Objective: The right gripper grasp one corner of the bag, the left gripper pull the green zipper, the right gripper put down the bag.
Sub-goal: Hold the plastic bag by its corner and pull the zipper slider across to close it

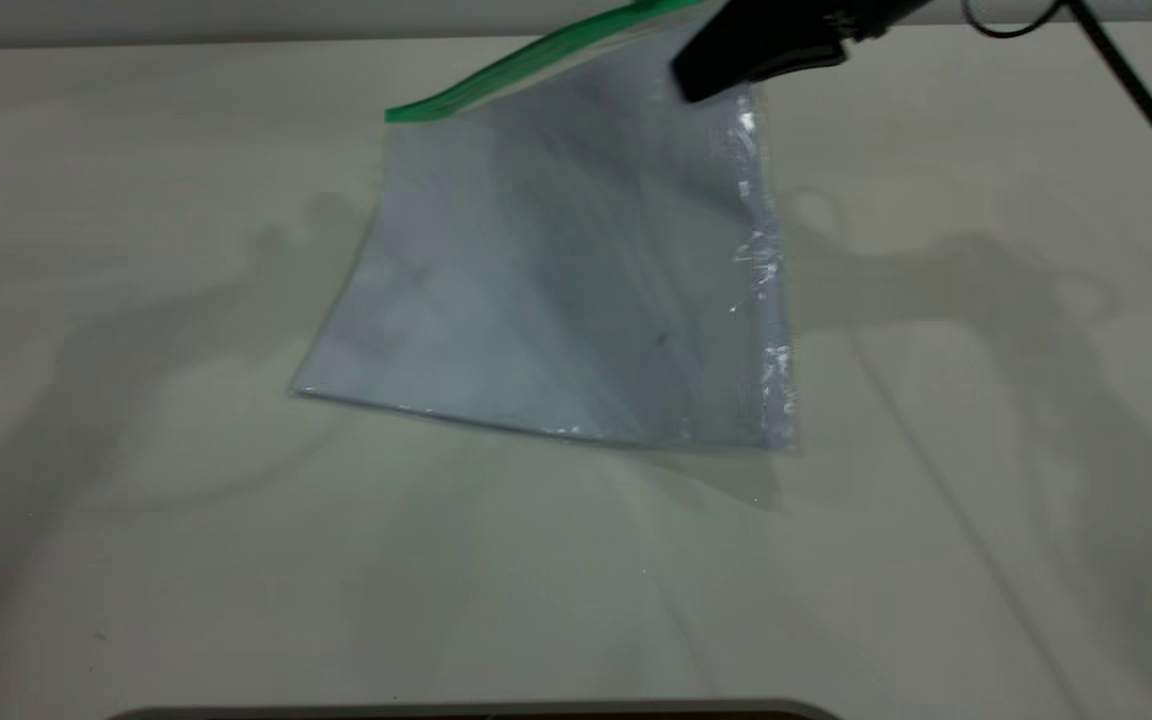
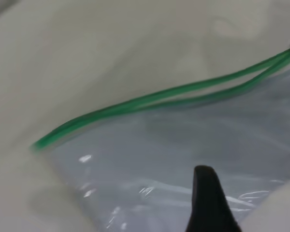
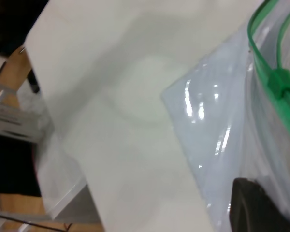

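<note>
Next, my left gripper grabs the bag's green zipper slider [image 1: 544,58], to pull the zipper of the bag [image 1: 560,264] closed.
My right gripper [image 1: 706,82] is at the far side of the table, shut on the corner of the bag [image 1: 726,70] where the green zipper [image 1: 526,65] ends. It holds that corner raised. The bag [image 1: 556,290] slopes down from it, and its near edge rests on the table. In the right wrist view a black finger [image 3: 256,208] lies on the clear plastic, with the green slider tab [image 3: 282,83] close by. In the left wrist view the zipper [image 2: 159,99] shows as two parted strands. One black finger [image 2: 208,198] of my left gripper hovers over the bag. That gripper is outside the exterior view.
The pale table [image 1: 936,560] extends all around the bag. A black cable [image 1: 1141,95] hangs at the far right. The right wrist view shows the table's edge [image 3: 43,101] with a wooden floor and a grey rack [image 3: 14,121] beyond it.
</note>
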Controlling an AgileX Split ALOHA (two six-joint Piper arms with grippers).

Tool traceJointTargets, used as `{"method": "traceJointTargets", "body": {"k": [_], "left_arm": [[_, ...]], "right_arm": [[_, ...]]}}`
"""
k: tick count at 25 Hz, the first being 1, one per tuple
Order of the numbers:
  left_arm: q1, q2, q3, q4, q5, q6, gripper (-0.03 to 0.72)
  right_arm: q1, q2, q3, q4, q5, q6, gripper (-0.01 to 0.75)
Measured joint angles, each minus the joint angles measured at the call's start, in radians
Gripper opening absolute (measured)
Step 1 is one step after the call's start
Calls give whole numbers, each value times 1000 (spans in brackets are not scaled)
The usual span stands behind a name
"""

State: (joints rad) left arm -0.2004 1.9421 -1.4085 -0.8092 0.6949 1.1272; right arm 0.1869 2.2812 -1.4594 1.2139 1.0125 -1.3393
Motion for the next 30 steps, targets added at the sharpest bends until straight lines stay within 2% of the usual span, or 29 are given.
{"method": "traceJointTargets", "body": {"k": [7, 14, 18, 27, 30], "left_arm": [[-25, 255, -269, -64, 237, 136, 511], [-79, 394, -470, -134, 373, 205, 511], [-112, 418, -502, -142, 381, 206, 511], [-128, 465, -502, -159, 344, 207, 511], [-133, 465, -502, -166, 340, 208, 484]], "right_arm": [[15, -1, -1, 5, 48, 0, 33], [14, -1, -1, 5, 52, 0, 33], [14, -1, -1, 5, 52, 0, 33], [14, -1, -1, 3, 67, 0, 33], [14, -1, -1, 3, 67, 0, 33]]}}
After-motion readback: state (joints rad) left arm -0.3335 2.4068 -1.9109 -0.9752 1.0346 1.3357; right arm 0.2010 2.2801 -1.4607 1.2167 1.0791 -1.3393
